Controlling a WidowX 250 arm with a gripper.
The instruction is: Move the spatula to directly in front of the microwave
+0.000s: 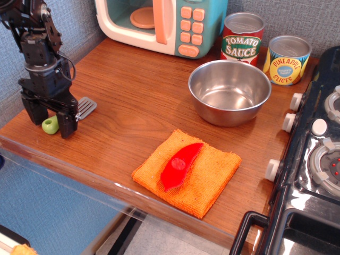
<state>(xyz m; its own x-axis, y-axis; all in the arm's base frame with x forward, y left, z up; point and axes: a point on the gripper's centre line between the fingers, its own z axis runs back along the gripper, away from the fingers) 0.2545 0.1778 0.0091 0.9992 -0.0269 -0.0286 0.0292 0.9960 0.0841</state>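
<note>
The spatula needs to go directly in front of the microwave (162, 24), so my gripper should grab it by its light green handle (51, 125) next.
The spatula lies at the left front of the wooden counter; its light green handle end (50, 125) and grey slotted blade (84, 108) show on either side of the gripper. My black gripper (49, 120) is open and lowered over the handle, one finger on each side of it. The middle of the handle is hidden behind the fingers. The teal and cream microwave (162, 24) stands at the back, door closed, with an orange plate inside.
A steel bowl (229, 91) sits centre right. A tomato sauce can (242, 39) and a pineapple can (287, 59) stand behind it. A red plastic piece (181, 164) lies on an orange cloth (187, 172) at the front. A toy stove (319, 154) borders the right.
</note>
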